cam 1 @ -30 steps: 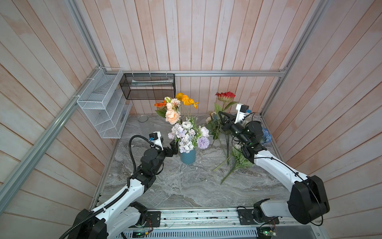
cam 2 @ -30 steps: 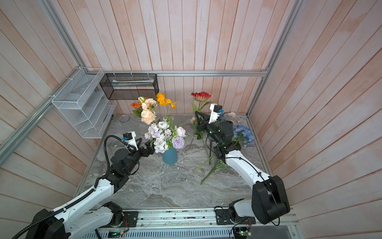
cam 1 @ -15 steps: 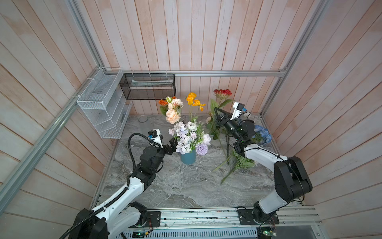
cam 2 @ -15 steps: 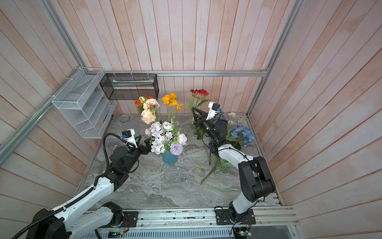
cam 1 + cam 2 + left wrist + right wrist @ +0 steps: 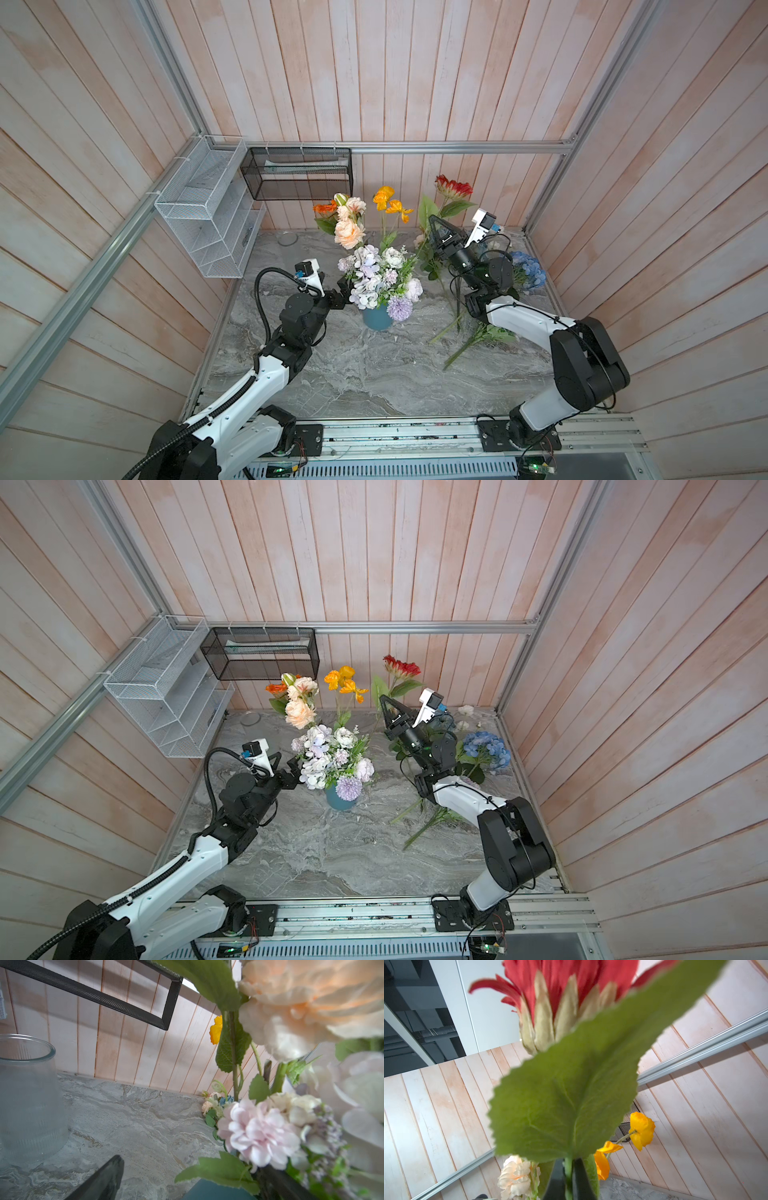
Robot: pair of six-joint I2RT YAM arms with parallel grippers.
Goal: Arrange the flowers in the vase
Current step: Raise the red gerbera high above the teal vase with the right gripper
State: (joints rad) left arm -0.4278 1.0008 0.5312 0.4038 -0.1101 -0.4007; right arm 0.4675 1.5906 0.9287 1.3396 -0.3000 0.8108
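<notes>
My right gripper should keep hold of the red flower point(image 5: 454, 188) and lower it about 6 cm, toward the bouquet, before letting go. If it opened now, it would drop the flower beside the vase.
A teal vase point(image 5: 377, 320) point(image 5: 340, 801) stands mid-table, holding flowers point(image 5: 380, 276) point(image 5: 328, 756): lavender, white, peach and orange heads. My right gripper point(image 5: 431, 218) point(image 5: 382, 698) point(image 5: 568, 1167) is raised right of the bouquet, shut on the green stem of a red flower point(image 5: 454, 188) point(image 5: 401, 667) point(image 5: 571, 991). A big leaf point(image 5: 566, 1105) covers the middle of the right wrist view. My left gripper point(image 5: 341, 292) point(image 5: 293, 769) point(image 5: 187, 1180) is open at the bouquet's left side, beside the vase, holding nothing. A blue hydrangea point(image 5: 527, 270) point(image 5: 487, 749) and loose green stems point(image 5: 469, 340) point(image 5: 428, 821) lie on the table at the right.
A clear glass jar point(image 5: 27, 1095) point(image 5: 286, 237) stands at the back left. A white wire rack point(image 5: 208, 216) and a black mesh basket point(image 5: 297, 174) hang on the walls. A small white bloom point(image 5: 466, 710) lies at the back right. Wooden walls close three sides.
The right arm's elbow has swung inward and its gripper, still on the red flower, rose slightly toward the back. The orange blooms shifted a little right. The left gripper has stayed put.
</notes>
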